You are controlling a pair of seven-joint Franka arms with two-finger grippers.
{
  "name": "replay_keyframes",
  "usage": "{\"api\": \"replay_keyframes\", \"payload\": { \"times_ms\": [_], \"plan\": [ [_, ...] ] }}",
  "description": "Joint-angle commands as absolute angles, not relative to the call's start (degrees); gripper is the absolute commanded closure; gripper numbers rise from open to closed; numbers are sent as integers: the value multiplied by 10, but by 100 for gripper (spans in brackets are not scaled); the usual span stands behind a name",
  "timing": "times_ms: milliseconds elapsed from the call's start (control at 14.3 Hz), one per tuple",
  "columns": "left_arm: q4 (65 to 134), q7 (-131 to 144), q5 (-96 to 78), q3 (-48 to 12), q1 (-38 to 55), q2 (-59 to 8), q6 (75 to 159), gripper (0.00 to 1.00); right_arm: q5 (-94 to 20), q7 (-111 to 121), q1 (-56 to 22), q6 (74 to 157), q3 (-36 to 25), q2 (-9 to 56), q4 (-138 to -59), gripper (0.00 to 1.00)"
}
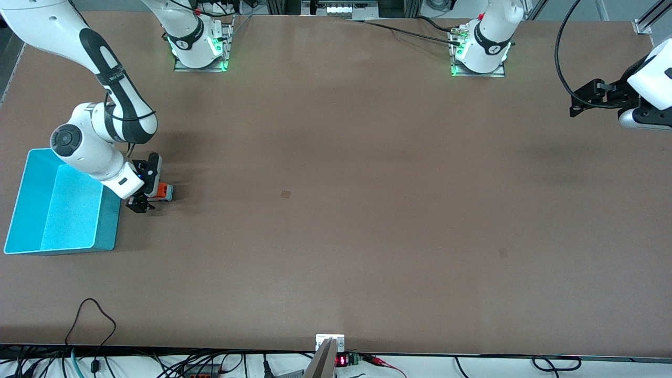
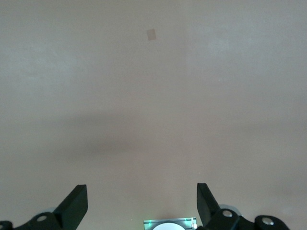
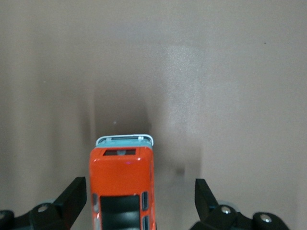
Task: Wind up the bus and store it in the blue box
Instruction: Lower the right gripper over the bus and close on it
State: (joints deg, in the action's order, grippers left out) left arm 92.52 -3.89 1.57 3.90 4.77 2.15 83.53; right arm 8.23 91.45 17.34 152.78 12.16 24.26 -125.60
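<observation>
My right gripper should close on the orange bus now: its fingers are beside the bus's sides, low over the table.
The small orange bus (image 1: 164,191) stands on the brown table beside the blue box (image 1: 31,210), toward the right arm's end. My right gripper (image 1: 149,186) is low over the bus, open. In the right wrist view the bus (image 3: 122,187) lies between the open fingers (image 3: 74,199), close to one and well apart from the other; my right gripper (image 3: 141,199) does not grip it. The blue box holds nothing that I can see. My left gripper (image 1: 583,97) waits open and empty over the left arm's end of the table, and in its own view (image 2: 142,201) bare table shows, with part of an arm base at the bottom edge.
A small tan mark (image 1: 285,194) lies mid-table and shows in the left wrist view (image 2: 151,34). Cables and a small display run along the table edge nearest the front camera (image 1: 341,359). The arm bases stand along the edge farthest from it.
</observation>
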Motion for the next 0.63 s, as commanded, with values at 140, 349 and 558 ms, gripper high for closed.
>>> {"api": "replay_keyframes", "payload": {
  "times_ms": [140, 349, 558],
  "plan": [
    [919, -34, 13, 38, 49, 26, 821, 0, 92, 920, 197, 1544, 134, 255, -1251, 37],
    [919, -34, 13, 37, 49, 26, 821, 0, 90, 904, 197, 1542, 134, 255, -1252, 86],
    [919, -34, 13, 37, 49, 26, 821, 0, 90, 858, 197, 1540, 134, 253, -1253, 100]
  ]
}}
